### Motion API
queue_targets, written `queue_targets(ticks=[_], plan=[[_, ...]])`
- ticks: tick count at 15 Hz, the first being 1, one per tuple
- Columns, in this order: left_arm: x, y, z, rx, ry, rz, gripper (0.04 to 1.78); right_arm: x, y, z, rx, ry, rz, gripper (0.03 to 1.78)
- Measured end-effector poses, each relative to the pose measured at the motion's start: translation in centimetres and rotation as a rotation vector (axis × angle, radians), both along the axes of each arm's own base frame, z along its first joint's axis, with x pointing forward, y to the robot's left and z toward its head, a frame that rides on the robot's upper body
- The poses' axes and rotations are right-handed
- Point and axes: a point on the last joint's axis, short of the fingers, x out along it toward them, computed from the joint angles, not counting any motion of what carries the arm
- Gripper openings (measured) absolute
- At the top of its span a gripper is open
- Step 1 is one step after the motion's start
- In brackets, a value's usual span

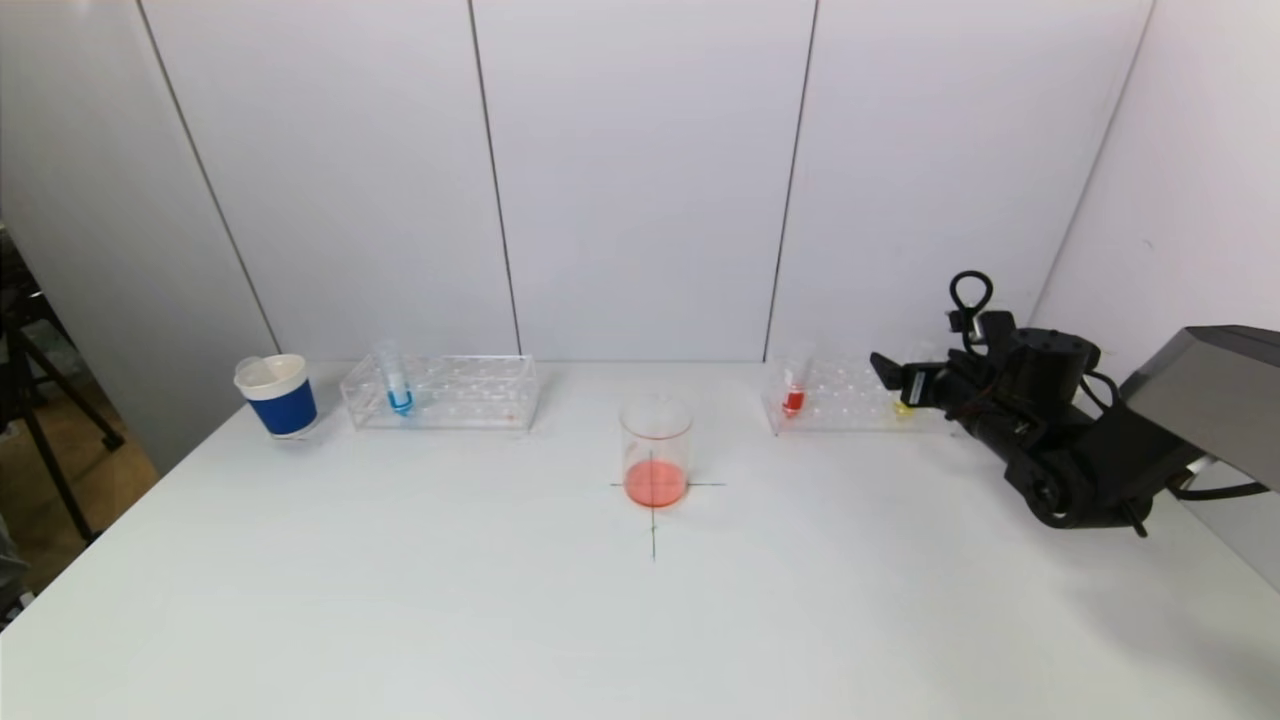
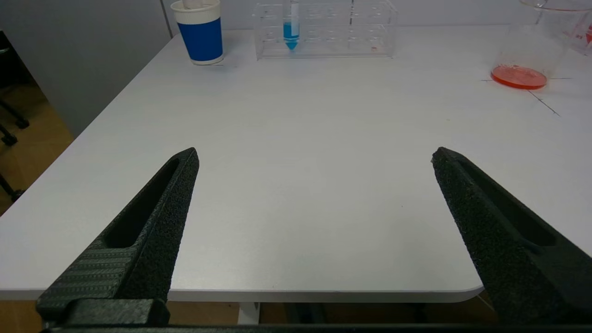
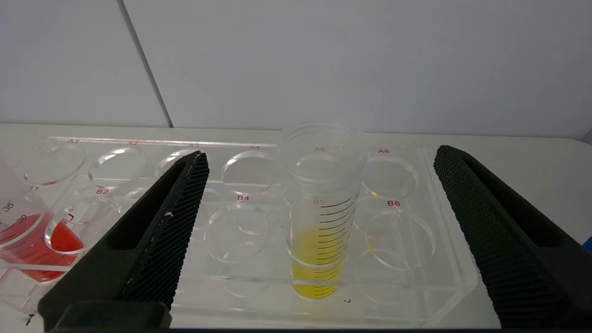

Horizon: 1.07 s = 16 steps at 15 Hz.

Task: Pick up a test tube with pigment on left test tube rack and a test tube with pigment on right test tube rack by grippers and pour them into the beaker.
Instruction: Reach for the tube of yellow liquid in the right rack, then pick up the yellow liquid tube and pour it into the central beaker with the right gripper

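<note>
The right gripper's fingers are on either side of the yellow tube (image 3: 322, 205) below its rim (image 3: 323, 150) in the right wrist view. It is now time to close. Closing now would catch the tube.
A clear beaker (image 1: 655, 447) with orange-red liquid stands mid-table on a drawn cross. The left clear rack (image 1: 445, 392) holds a tube of blue pigment (image 1: 396, 386), also in the left wrist view (image 2: 291, 27). The right clear rack (image 1: 840, 395) holds a tube of red pigment (image 1: 794, 385) and a tube of yellow pigment (image 3: 320, 217) in slot B5. My right gripper (image 3: 321, 159) is open at the rack's right end, its fingers on either side of the yellow tube, not touching it. My left gripper (image 2: 314, 157) is open and empty at the table's near left edge, out of the head view.
A blue and white paper cup (image 1: 277, 394) stands left of the left rack. White wall panels close the back and right. The table's front edge (image 2: 277, 293) runs just under my left gripper.
</note>
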Motion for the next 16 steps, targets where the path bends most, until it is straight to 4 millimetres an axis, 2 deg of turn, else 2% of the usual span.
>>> queue_targets(ticks=[2, 4, 6, 9, 11, 16], plan=[[0.0, 0.0, 0.0, 0.0, 0.0, 0.0, 1.76, 0.04, 0.02, 0.01, 0.0, -0.001, 0.0, 1.72], [0.0, 0.0, 0.0, 0.0, 0.0, 0.0, 1.76, 0.04, 0.02, -0.01, 0.0, 0.0, 0.0, 1.58], [0.0, 0.0, 0.0, 0.0, 0.0, 0.0, 1.76, 0.04, 0.02, -0.01, 0.0, 0.0, 0.0, 1.32], [0.0, 0.0, 0.0, 0.0, 0.0, 0.0, 1.76, 0.04, 0.0, -0.01, 0.0, 0.0, 0.0, 0.77], [0.0, 0.0, 0.0, 0.0, 0.0, 0.0, 1.76, 0.05, 0.0, 0.0, 0.0, 0.0, 0.0, 0.51], [0.0, 0.0, 0.0, 0.0, 0.0, 0.0, 1.76, 0.05, 0.0, 0.01, -0.003, -0.001, -0.001, 0.46]])
